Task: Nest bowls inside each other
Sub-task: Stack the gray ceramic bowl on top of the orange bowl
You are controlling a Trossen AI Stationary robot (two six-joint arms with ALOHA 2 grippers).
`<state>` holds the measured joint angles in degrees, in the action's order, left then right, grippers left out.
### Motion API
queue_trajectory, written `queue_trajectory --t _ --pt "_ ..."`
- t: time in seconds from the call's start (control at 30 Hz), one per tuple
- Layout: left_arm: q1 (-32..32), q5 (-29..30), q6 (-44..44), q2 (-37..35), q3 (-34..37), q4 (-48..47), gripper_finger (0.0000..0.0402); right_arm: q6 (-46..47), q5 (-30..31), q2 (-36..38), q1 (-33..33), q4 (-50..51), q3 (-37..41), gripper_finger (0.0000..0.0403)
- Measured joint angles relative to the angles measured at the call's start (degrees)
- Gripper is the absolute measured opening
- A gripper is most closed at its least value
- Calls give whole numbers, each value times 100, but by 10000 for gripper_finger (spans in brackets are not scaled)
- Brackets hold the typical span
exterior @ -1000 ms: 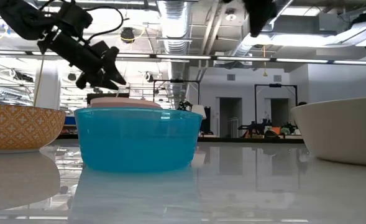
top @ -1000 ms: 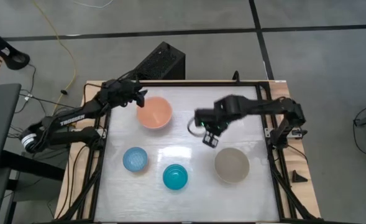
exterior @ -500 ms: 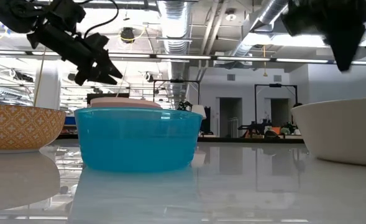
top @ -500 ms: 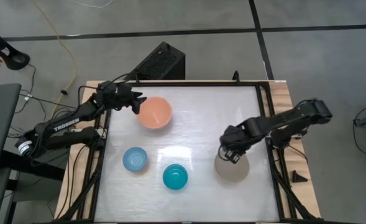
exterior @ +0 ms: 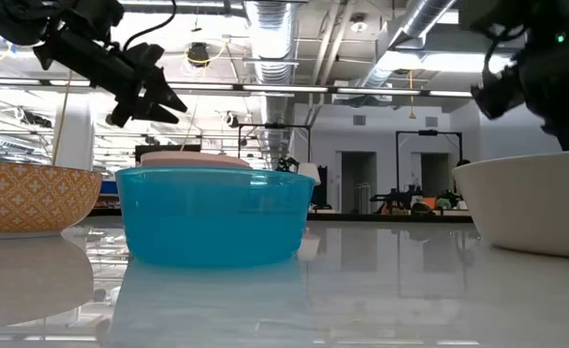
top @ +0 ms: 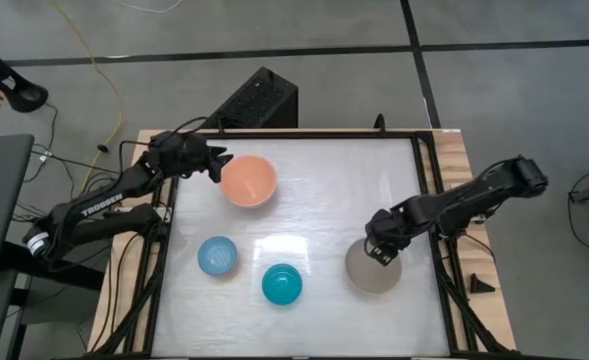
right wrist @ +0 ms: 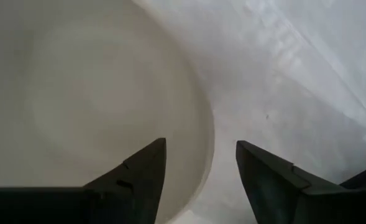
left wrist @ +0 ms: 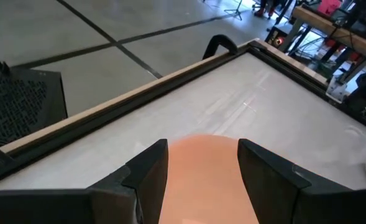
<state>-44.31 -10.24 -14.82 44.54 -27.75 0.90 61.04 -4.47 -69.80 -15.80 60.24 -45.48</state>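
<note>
I should next grab the grey-beige bowl by its rim [right wrist: 210,134] with my right gripper, so that I can nest it in the peach-orange bowl.
Several bowls stand on their bases on the white table. A peach-orange bowl [top: 249,181] is at the far left, a light blue bowl [top: 218,256] and a teal bowl [top: 282,284] are nearer, and a grey-beige bowl [top: 373,270] is at the near right. My right gripper [right wrist: 201,165] points down, open, over the grey-beige bowl's far rim [right wrist: 205,146]: one finger over the inside, one over the table outside. My left gripper [left wrist: 201,158] hangs open just left of the peach-orange bowl [left wrist: 201,186], above its rim.
A raised dark frame [top: 426,200] edges the table. A black box [top: 259,100] stands behind the far edge. Bare tabletop lies between the peach-orange bowl and the right arm. In the low view the teal bowl [exterior: 216,215] fills the middle and hides most of the peach-orange one.
My right gripper has swung from above the table's middle toward the near right and come down over the grey-beige bowl's far rim, rolling as it went. My left gripper has drawn back a little from the peach-orange bowl and risen slightly. No bowl has moved.
</note>
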Motion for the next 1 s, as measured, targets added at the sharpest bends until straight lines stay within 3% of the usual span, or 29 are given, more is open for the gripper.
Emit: queue_trajectory --t 0.17,0.27,0.5,0.7,0.87,1.0 --pt "0 -19 -157 -273 0 -275 183 -266 -154 -72 58 -611 323 223" --pt "0 -135 -172 -543 0 -584 183 -487 -193 -78 162 -862 372 195" --pt "0 -73 -85 -1397 0 -1668 183 -1370 -835 -58 826 -1011 362 33" --pt "0 24 -297 -2173 165 -2075 183 -1976 -1346 -65 1571 -994 -289 34" --pt "0 53 -702 -2759 513 -2122 183 -2459 -1110 -269 2177 -1160 -1484 34" --pt "0 55 -887 -3086 719 -2135 183 -3093 -1029 -834 2572 -1322 -2642 34"
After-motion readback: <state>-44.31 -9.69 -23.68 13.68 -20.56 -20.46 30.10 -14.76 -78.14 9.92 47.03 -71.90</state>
